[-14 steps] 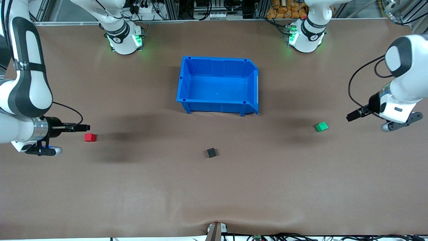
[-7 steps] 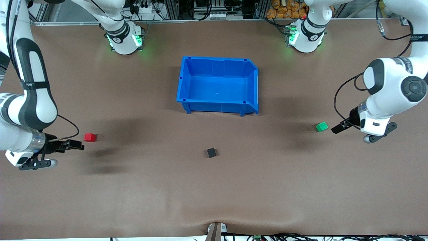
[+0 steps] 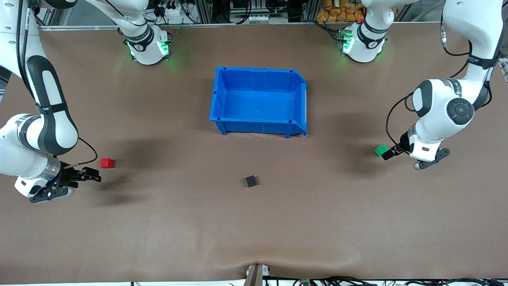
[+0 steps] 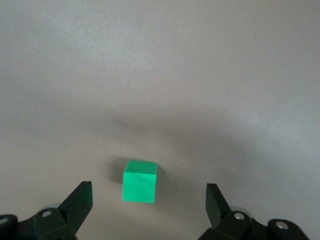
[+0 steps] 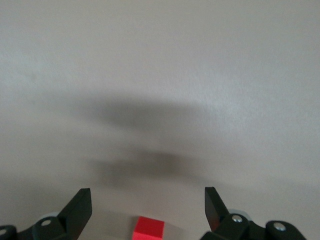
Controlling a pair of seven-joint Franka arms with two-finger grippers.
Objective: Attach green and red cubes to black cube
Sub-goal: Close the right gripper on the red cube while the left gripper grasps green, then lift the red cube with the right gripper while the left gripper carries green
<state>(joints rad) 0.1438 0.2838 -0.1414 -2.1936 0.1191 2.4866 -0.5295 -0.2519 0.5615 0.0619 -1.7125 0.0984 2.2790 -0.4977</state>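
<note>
My left gripper picks up the green cube (image 3: 381, 150) by its two opposite sides next, to attach it to the black cube (image 3: 250, 181).
The black cube (image 3: 250, 181) sits on the brown table, nearer the front camera than the blue bin. The green cube (image 3: 381, 150) lies toward the left arm's end; in the left wrist view the green cube (image 4: 140, 181) sits between the spread fingers. My left gripper (image 3: 388, 155) is open, right above it. The red cube (image 3: 106, 163) lies toward the right arm's end; it also shows in the right wrist view (image 5: 149, 228). My right gripper (image 3: 93, 175) is open, low, just beside the red cube and nearer the front camera.
An empty blue bin (image 3: 260, 127) stands mid-table, farther from the front camera than the black cube. Both arm bases stand along the table's edge farthest from the front camera.
My left gripper moved down toward the green cube and is now above it. My right gripper dropped from beside the red cube to a spot nearer the front camera. The cubes have not moved.
</note>
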